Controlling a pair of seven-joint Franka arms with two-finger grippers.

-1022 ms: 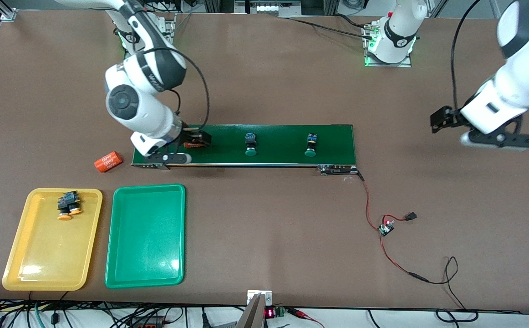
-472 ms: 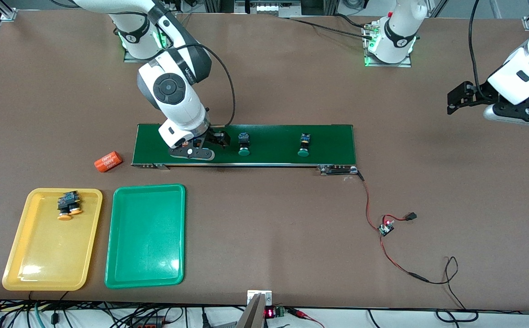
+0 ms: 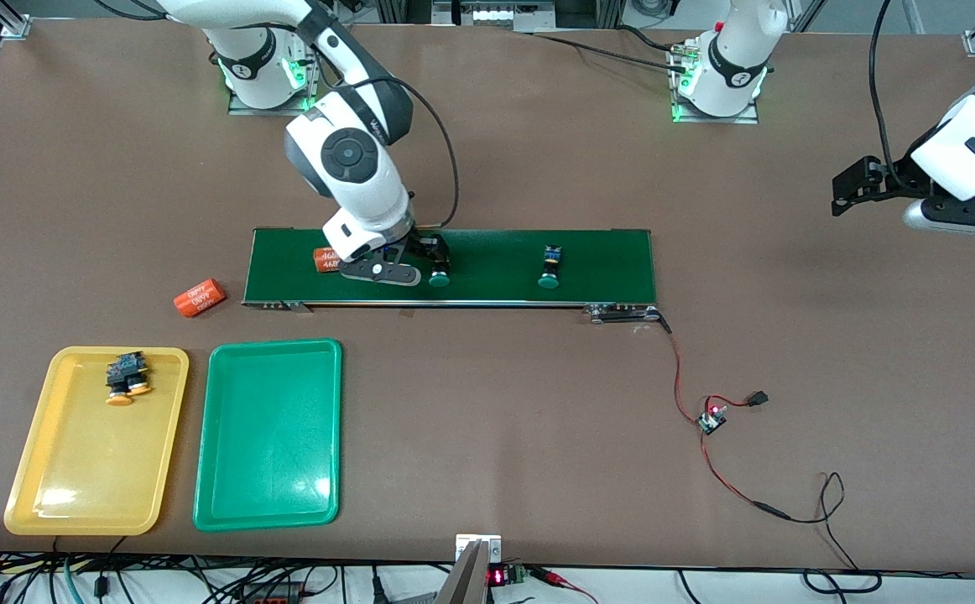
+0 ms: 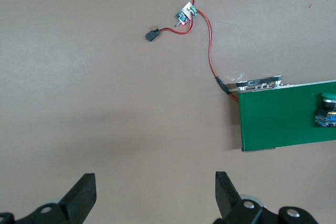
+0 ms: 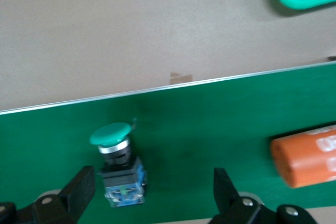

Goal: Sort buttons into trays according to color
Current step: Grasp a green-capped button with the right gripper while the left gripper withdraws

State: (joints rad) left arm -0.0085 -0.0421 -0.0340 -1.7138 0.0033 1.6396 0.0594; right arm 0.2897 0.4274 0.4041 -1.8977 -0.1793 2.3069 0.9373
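Note:
The fingers of the right gripper are above the green button [image 5: 123, 174], with belt [image 5: 178, 182] showing beside the button's base. They would miss the button if they closed now, so the right gripper should first go lower.
My right gripper [image 3: 430, 252] is open, low over the dark-green belt [image 3: 605, 252]. In the right wrist view a green button [image 5: 118, 166] lies on its side between the open fingers [image 5: 79, 192], close to one of them and apart from the other; my right gripper [image 5: 152, 195] holds nothing. Its green cap [image 3: 439, 281] shows in the front view. A second green button [image 3: 550, 268] lies on the belt toward the left arm's end. Two orange-yellow buttons [image 3: 127, 377] lie in the yellow tray [image 3: 76, 486]. The green tray [image 3: 269, 470] holds nothing. My left gripper [image 3: 855, 183] waits, open, above bare table.
One orange cylinder [image 3: 325, 258] lies on the belt beside my right hand; it also shows in the right wrist view [image 5: 307, 156]. Another cylinder [image 3: 200, 297] lies on the table off the belt's end. Red-black wires and a small board [image 3: 712, 417] lie by the belt's other end.
My right gripper moved along the belt from the orange cylinder to the first green button. Both green buttons drifted toward the right arm's end. My left arm shifted up and away.

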